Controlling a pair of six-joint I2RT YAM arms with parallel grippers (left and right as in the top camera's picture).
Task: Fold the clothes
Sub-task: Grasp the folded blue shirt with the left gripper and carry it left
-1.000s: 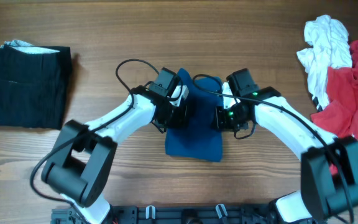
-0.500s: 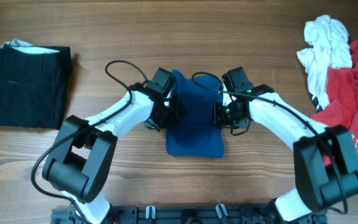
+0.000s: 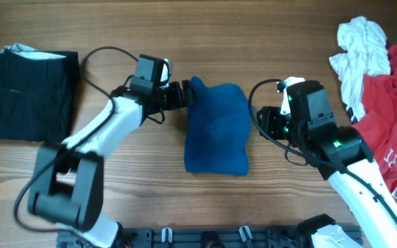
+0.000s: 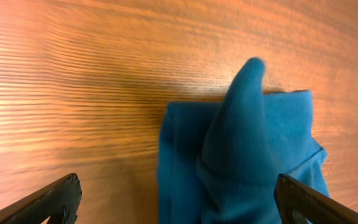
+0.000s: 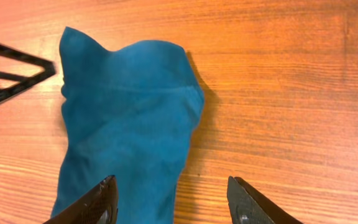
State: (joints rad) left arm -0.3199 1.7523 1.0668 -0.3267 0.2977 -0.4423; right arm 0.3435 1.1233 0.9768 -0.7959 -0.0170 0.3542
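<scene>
My left gripper picks up the deep-blue shirt by the cloth below its raised corner peak (image 3: 196,83) (image 4: 246,85) next, to carry it left and lay it on the black garment.
A deep-blue shirt (image 3: 216,131), one of the clothes, lies folded into a narrow bundle at the table's middle. My left gripper (image 3: 182,95) stands open just off its upper left corner, where a peak of cloth sticks up. In the left wrist view the blue shirt (image 4: 247,155) lies ahead between the wide-spread fingers (image 4: 55,202), untouched by either. My right gripper (image 3: 260,124) is open to the right of the bundle. In the right wrist view its left finger hangs over the blue shirt (image 5: 126,118) and its right finger over bare wood, with nothing gripped.
A folded black garment (image 3: 26,93) with a bit of white under it lies at the far left. A crumpled white garment (image 3: 357,52) and a red one with white lettering (image 3: 388,117) are heaped at the right edge. The left gripper's finger (image 5: 11,71) shows in the right wrist view.
Both grippers have let go of the blue shirt and opened. The left arm drew back up and to the left, the right arm drew back to the right.
</scene>
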